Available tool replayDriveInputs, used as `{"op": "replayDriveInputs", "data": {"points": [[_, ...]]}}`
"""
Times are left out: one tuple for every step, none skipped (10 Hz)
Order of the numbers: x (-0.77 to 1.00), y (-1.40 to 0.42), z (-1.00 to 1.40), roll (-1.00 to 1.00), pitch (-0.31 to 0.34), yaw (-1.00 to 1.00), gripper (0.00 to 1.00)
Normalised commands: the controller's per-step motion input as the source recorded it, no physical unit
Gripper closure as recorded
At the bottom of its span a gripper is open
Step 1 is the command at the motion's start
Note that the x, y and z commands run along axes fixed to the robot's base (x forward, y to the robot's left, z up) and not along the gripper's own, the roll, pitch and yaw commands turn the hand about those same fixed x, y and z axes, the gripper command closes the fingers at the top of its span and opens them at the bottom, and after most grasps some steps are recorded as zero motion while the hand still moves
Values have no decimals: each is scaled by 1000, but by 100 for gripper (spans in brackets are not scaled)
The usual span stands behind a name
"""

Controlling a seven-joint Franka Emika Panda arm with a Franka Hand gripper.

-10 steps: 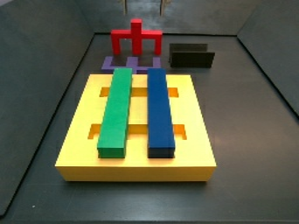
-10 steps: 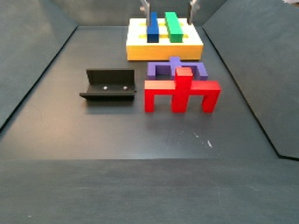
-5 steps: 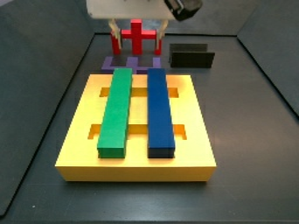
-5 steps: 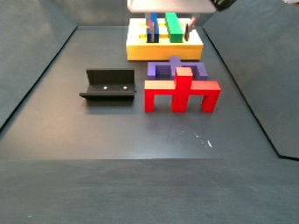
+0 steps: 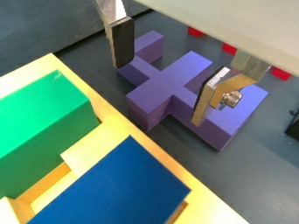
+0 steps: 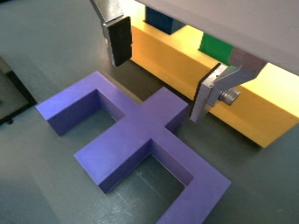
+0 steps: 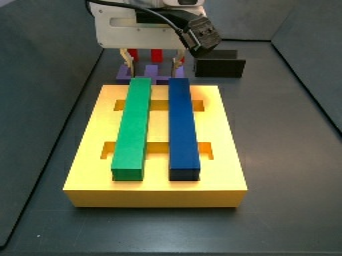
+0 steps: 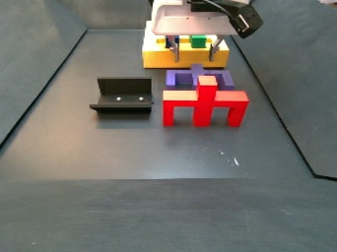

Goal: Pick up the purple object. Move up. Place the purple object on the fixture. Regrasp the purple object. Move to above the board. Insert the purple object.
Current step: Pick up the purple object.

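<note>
My gripper needs to set the purple object on the black fixture, so next it should grab the object by its central post (image 7: pixel 151 72) (image 5: pixel 170 85).
The purple object (image 5: pixel 176 87) lies flat on the dark floor, just beyond the end of the yellow board (image 7: pixel 94 150). In both wrist views my gripper (image 5: pixel 167 74) hovers over it, open. One finger (image 5: pixel 121 39) stands on each side of the piece's central post and neither touches it. In one side view the gripper (image 8: pixel 192 44) hangs low over the purple object (image 8: pixel 211 78), partly hiding it. The black fixture (image 8: pixel 125 96) stands apart from them with nothing in it.
A red forked piece (image 8: pixel 204 103) stands upright right next to the purple object. The board carries a long green bar (image 7: pixel 131 125) and a long blue bar (image 7: pixel 182 125). Dark walls enclose the floor.
The gripper has come down from above into the side views and now hangs just over the purple object. No piece has moved.
</note>
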Motion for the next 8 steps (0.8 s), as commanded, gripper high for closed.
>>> {"op": "replayDriveInputs", "data": {"points": [[-40, -51, -283, 110, -1, 0, 0], [-29, -34, -346, 90, -11, 0, 0], [-3, -20, -431, 84, -7, 0, 0], [-6, 0, -437, 77, -10, 0, 0], [0, 0, -231, 83, 0, 0, 0], [0, 0, -194, 0, 0, 0, 0], [3, 0, 0, 0, 14, 0, 0], [0, 0, 0, 0, 0, 0, 0]]}}
